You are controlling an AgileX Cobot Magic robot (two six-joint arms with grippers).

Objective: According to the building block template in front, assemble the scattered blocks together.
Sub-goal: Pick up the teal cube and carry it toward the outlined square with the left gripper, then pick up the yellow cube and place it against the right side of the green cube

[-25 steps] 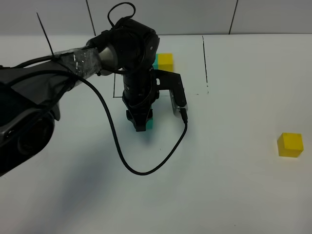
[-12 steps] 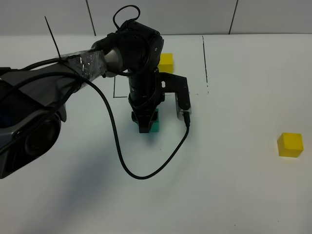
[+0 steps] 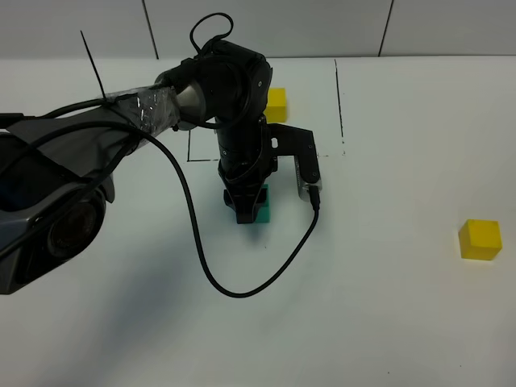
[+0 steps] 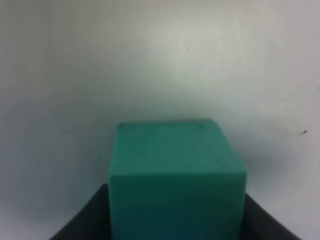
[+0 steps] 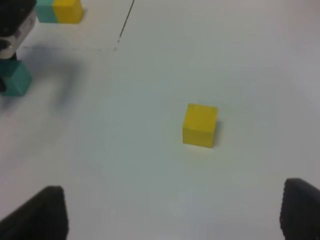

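My left gripper holds the teal-green cube and should let go, as the teal-green cube's lower edge point(image 3: 264, 221) meets the white tabletop in front of the template.
My left gripper point(image 3: 245, 206) is shut on the teal-green cube point(image 3: 261, 205), at or just above the table in the middle. In the left wrist view the cube point(image 4: 177, 175) sits between the dark fingers point(image 4: 82, 225). The yellow cube point(image 3: 480, 239) lies alone at the far right, and shows in the right wrist view point(image 5: 200, 125) ahead of my open, empty right gripper point(image 5: 172, 210). The template point(image 3: 275, 101) sits at the back. Its teal half is hidden by the arm in the high view, but both halves show in the right wrist view point(image 5: 60, 11).
A thin black line point(image 3: 339, 89) runs from the table's back edge toward the middle, right of the template. The left arm's black cable point(image 3: 242, 278) loops over the table in front of the teal cube. The left arm's body fills the left side.
My left gripper has carried the teal cube to the right and slightly toward the front. The yellow cube and the template have not moved.
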